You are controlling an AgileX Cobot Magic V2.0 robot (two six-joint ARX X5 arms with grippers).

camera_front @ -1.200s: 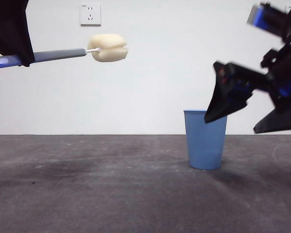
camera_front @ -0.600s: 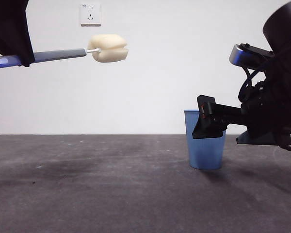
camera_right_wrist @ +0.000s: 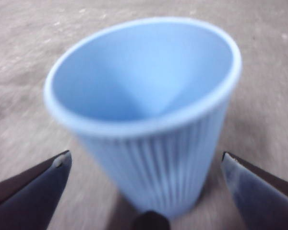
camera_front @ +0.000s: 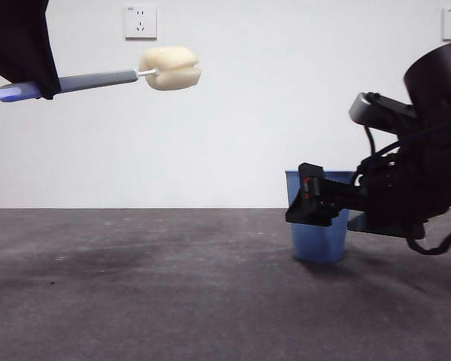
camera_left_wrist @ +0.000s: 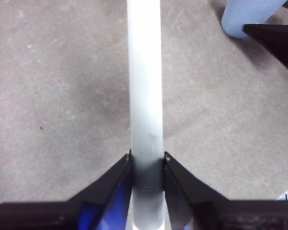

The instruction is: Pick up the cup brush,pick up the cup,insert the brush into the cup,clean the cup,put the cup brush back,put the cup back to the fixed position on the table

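Next, my right gripper grabs the cup by its ribbed side [camera_front: 319, 244], to keep the cup's opening free for the brush.
The blue ribbed cup [camera_front: 318, 239] stands upright on the dark grey table [camera_front: 150, 293] at the right. My right gripper [camera_front: 312, 204] has come in from the right at the cup's height. In the right wrist view its jaws are wide open on either side of the cup [camera_right_wrist: 149, 120], apart from it. My left gripper [camera_front: 30, 71] is high at the top left, shut on the cup brush's grey handle [camera_left_wrist: 145, 105]. The brush [camera_front: 98, 80] lies level in the air, its pale-yellow sponge head [camera_front: 171, 68] pointing right.
A white wall with two sockets [camera_front: 140, 22] stands behind the table. The left wrist view also shows the cup's side [camera_left_wrist: 247, 17] and a black jaw of the right gripper [camera_left_wrist: 276, 40] beside it.
My right gripper has come down and moved left to the cup's level, its jaws now around the cup. The brush has risen very slightly in my left gripper.
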